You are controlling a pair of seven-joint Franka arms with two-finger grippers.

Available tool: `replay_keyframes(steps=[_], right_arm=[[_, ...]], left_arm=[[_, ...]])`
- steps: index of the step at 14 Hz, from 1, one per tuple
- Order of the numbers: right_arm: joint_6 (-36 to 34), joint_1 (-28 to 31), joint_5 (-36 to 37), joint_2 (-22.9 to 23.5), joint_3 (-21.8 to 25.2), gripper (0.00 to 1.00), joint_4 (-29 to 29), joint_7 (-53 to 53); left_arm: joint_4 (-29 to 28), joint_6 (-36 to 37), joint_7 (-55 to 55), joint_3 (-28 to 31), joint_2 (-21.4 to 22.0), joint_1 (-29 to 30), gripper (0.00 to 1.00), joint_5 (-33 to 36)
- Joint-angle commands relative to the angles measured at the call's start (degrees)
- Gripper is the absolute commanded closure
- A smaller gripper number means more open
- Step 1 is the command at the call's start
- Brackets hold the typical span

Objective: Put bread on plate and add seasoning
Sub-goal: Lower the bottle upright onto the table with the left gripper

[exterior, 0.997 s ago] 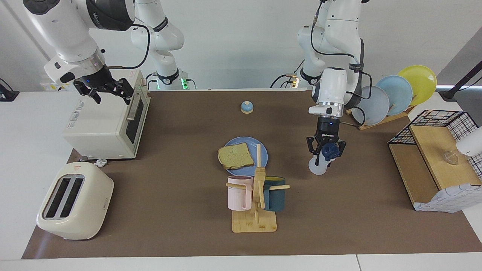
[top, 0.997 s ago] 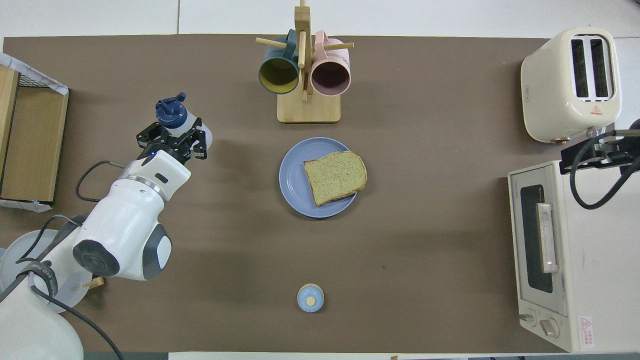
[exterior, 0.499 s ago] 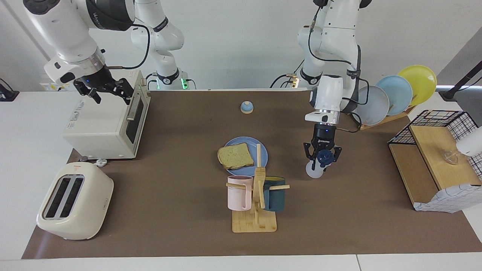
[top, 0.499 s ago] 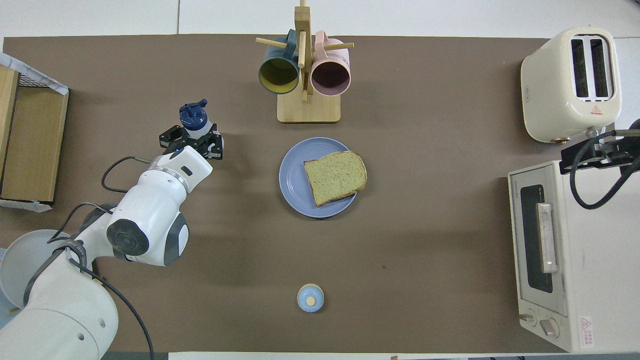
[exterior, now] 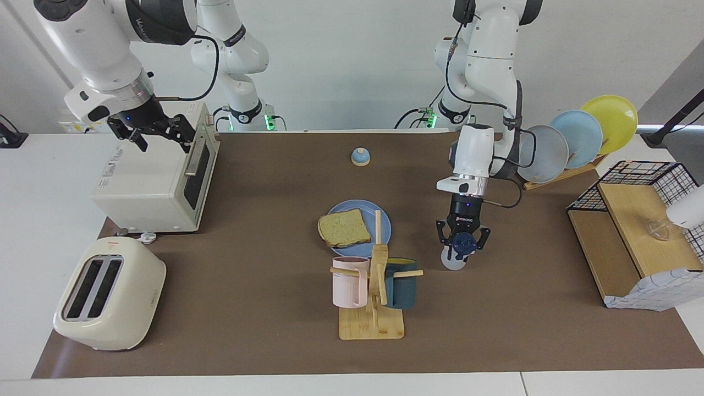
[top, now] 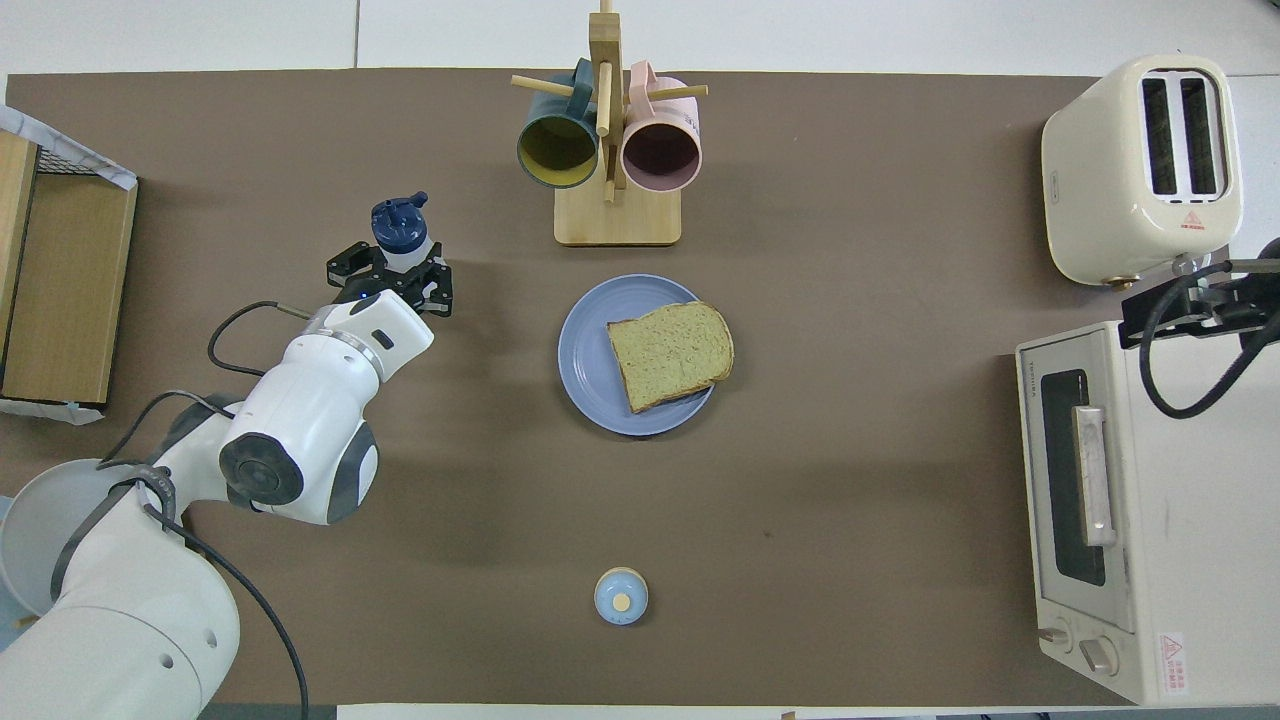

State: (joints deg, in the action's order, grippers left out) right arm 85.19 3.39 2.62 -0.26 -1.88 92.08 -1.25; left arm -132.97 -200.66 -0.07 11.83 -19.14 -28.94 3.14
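Note:
It's too early to let go of the bottle with my left gripper. It is still tilted with its cap leaning outward, and it could tip over if I opened now, so I need to set it upright on the mat first.
The bread lies flat on the round blue plate in the middle of the mat. My left gripper is shut on the seasoning, a translucent white bottle with a dark navy cap. The bottle is beside the plate, toward the left arm's end of the table, its base low over the mat or touching it. My right gripper stands open over the toaster oven, holding nothing.
A wooden mug tree with a pink and a teal mug stands just farther from the robots than the plate. A small bell, toaster oven, pop-up toaster, plate rack and wire basket ring the mat.
The left gripper has carried the seasoning bottle sideways toward the plate and lower toward the mat. The right arm has not moved.

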Motion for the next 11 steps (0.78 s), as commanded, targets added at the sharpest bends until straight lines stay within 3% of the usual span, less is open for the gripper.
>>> replay_keyframes(steps=[1, 3, 6, 7, 8, 9, 11], right_arm=[[-0.2, 0.8, -0.4, -0.4, -0.5, 0.0, 0.2, 1.5], [-0.3, 0.9, -0.4, -0.4, -0.5, 0.0, 0.2, 1.5], [-0.3, 0.8, -0.4, -0.4, -0.5, 0.0, 0.2, 1.5], [-0.3, 0.9, -0.4, -0.4, -0.5, 0.0, 0.2, 1.5], [-0.3, 0.9, -0.4, -0.4, -0.5, 0.0, 0.2, 1.5], [-0.3, 0.9, -0.4, -0.4, -0.5, 0.0, 0.2, 1.5], [-0.2, 0.9, -0.4, -0.4, -0.5, 0.0, 0.2, 1.5]], left_arm=[[-0.4, -0.1, -0.4, 0.3, -0.6, 0.2, 0.98, 1.2], [-0.7, 0.0, -0.3, 0.3, -0.5, 0.3, 0.87, 1.2], [-1.1, 0.1, -0.1, 0.4, -0.3, 0.8, 0.57, 1.2], [-1.2, 0.1, -0.1, 0.4, -0.1, 0.9, 0.43, 1.2], [-1.2, 0.1, -0.2, 0.4, 0.1, 0.9, 0.14, 1.2], [-1.3, 0.1, -0.2, 0.4, 0.2, 0.9, 0.0, 1.1], [-1.6, 0.1, -0.1, 0.4, 0.2, 0.9, 0.0, 1.1]])
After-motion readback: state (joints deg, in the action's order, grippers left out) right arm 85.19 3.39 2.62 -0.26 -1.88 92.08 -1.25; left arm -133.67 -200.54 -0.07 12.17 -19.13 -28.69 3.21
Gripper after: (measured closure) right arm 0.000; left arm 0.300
